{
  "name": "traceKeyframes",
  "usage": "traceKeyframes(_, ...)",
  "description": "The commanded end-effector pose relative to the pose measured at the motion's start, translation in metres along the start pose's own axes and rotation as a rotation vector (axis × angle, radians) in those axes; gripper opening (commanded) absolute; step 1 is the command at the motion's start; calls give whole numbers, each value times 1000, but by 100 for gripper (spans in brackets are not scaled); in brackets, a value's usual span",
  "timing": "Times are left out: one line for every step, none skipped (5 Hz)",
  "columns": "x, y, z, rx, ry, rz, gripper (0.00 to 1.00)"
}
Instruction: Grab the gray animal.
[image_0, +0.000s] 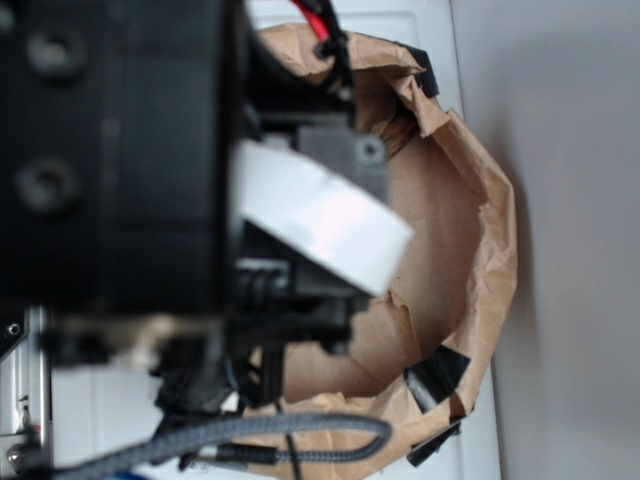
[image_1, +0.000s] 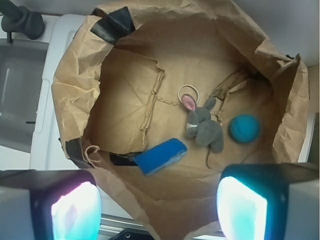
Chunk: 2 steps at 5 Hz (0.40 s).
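Note:
The robot's gripper next needs to grab the plush's head beside the pink-lined ear (image_1: 189, 102), to pick up the gray animal.
The gray animal (image_1: 204, 127), a small plush with a pink-lined ear and a white patch, lies on the floor of a brown paper enclosure (image_1: 75, 85) in the wrist view, right of centre. My gripper (image_1: 159, 212) hangs high above the near wall, open, with nothing between its glowing pads (image_1: 75, 212). The animal lies beyond the jaws, slightly right of their midline. In the exterior view the arm (image_0: 120, 150) fills the left and hides the animal.
A teal ball (image_1: 244, 128) sits just right of the animal. A blue sponge block (image_1: 160, 156) lies to its lower left, and a pale ring (image_1: 188, 93) just behind its ears. Crumpled paper walls (image_0: 490, 230) with black tape patches ring everything.

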<state>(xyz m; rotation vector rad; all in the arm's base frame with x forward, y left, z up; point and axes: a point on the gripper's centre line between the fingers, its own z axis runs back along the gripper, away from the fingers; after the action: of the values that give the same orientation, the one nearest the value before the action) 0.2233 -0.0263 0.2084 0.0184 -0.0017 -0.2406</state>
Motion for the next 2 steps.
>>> traceKeyframes(34, 22, -32, 36, -80, -29, 100)
traceKeyframes(59, 44, -80, 164, -56, 0, 100)
